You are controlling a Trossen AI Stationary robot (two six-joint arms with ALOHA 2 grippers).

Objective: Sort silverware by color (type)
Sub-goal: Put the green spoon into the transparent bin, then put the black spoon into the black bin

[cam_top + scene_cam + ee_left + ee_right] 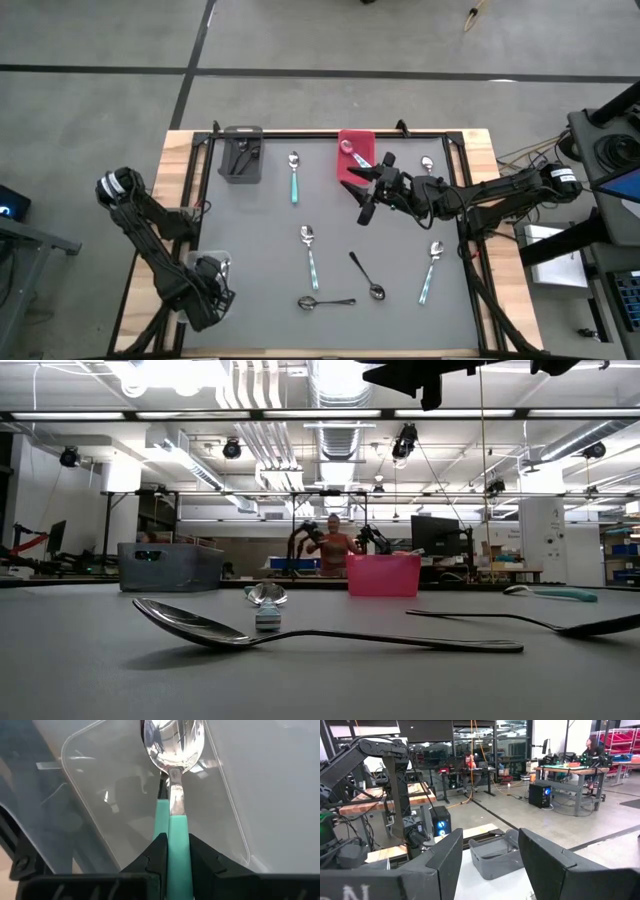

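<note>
I should release the spoon from my left gripper now. The spoon's shiny bowl is inside the clear bin's rim in the left wrist view, so the spoon would rest in there.
My left gripper (208, 288) points down over a clear bin (214, 264) at the table's near left and is shut on a spoon with a teal handle and a shiny bowl (173, 741). My right gripper (372, 187) hangs open and level in front of the red bin (355, 150), holding nothing. Teal-handled spoons (294, 176), (310, 256), (430, 272) lie flat on the grey mat. Two black spoons (367, 276), (327, 301) lie near the front edge. Another small spoon (427, 165) lies at the far right. My left gripper pinches the spoon's teal handle (178, 837) between its two fingers (159, 854), coming from above and pointing down along the handle. The spoon hangs below the fingers, bowl end down, over the clear bin's inside (110, 815). Whether the bowl touches the bin floor cannot be told.
A grey bin (241, 153) with dark items in it stands at the far left, and the red bin holds a spoon (349, 150). In the low view a black spoon (300, 632) lies close by. A dark frame rail (330, 134) borders the mat.
</note>
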